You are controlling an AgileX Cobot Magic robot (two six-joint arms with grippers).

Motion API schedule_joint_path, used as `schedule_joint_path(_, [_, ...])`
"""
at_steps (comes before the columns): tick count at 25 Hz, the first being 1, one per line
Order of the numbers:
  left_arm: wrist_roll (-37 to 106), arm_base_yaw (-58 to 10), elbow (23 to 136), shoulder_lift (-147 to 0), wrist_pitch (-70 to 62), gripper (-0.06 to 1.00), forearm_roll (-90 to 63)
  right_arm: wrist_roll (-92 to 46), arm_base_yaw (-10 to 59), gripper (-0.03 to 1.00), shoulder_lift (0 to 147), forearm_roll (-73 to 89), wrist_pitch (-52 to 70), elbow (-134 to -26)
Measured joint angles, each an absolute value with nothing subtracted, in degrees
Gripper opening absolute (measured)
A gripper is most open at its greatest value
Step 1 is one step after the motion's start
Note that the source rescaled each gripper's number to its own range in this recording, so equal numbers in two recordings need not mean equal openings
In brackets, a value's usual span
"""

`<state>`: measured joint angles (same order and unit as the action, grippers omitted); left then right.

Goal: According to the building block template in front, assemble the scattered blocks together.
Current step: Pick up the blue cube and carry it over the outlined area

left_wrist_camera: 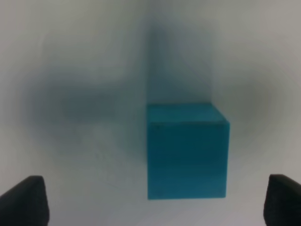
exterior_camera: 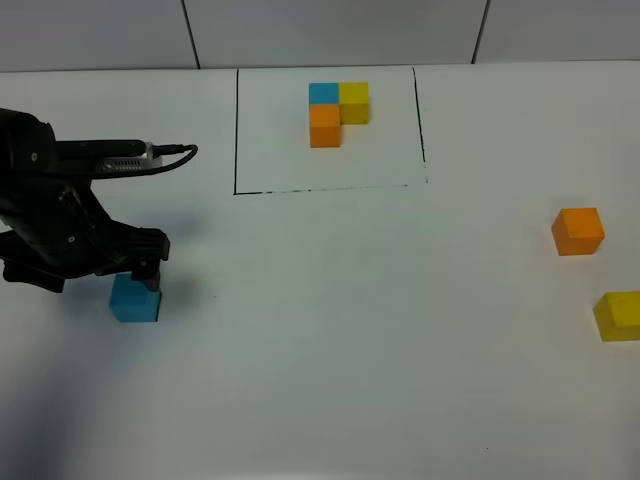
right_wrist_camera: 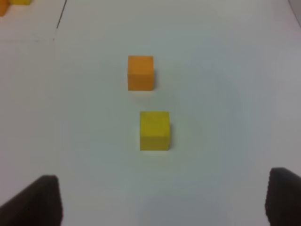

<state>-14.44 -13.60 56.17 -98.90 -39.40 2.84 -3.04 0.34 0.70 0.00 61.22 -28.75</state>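
Next, my left gripper grabs the blue cube (exterior_camera: 135,299) by its opposite sides. Then it copies the building block template (exterior_camera: 331,108).
The building block template (exterior_camera: 331,108) is a blue, yellow and orange L-shaped trio inside a thin black outline at the back middle. The scattered blue cube (exterior_camera: 135,299) lies at the left on the table. My left gripper (exterior_camera: 145,268) hovers just over it, open and empty. In the left wrist view the blue cube (left_wrist_camera: 187,150) lies ahead of the wide-apart fingertips (left_wrist_camera: 23,201), off the midline. The orange cube (exterior_camera: 578,230) and yellow cube (exterior_camera: 620,315) lie at the far right. My right gripper (right_wrist_camera: 160,202) is open and empty, short of the yellow cube (right_wrist_camera: 154,130) and orange cube (right_wrist_camera: 140,72).
The white table (exterior_camera: 360,330) carries only the blocks and the drawn black frame (exterior_camera: 236,130). The left arm's black body (exterior_camera: 50,215) and its cable reach over the left edge. A tiled wall runs along the back.
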Motion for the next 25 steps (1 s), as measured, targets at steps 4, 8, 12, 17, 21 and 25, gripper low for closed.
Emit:
schedule_joint_path(4, [-12.92, -13.6, 56.17, -100.42, -38.03, 0.97, 0.68, -3.04, 0.34, 0.76, 0.7, 0.0, 61.22, -28.75])
schedule_joint_path(8, [-12.08, -13.6, 56.17, -102.1, -37.38, 0.97, -0.5, -3.04, 0.34, 0.76, 0.7, 0.0, 61.22, -28.75])
schedule_joint_path(12, [-11.95, -13.6, 56.17, -103.62, -36.83, 0.97, 0.0, -3.04, 0.34, 0.76, 0.7, 0.0, 61.22, -28.75])
schedule_joint_path(17, [-11.9, -13.6, 56.21, -106.39, -34.98, 0.96, 0.0, -3.04, 0.34, 0.76, 0.7, 0.0, 61.22, -28.75])
schedule_joint_path(21, [-11.9, -13.6, 56.21, -106.83, -34.42, 0.82, 0.0, -3.04, 0.34, 0.76, 0.7, 0.0, 61.22, -28.75])
schedule_joint_path(25, [-11.9, -13.6, 56.21, -106.83, -33.72, 0.53, -0.37, -3.04, 0.34, 0.76, 0.7, 0.0, 61.22, -28.75])
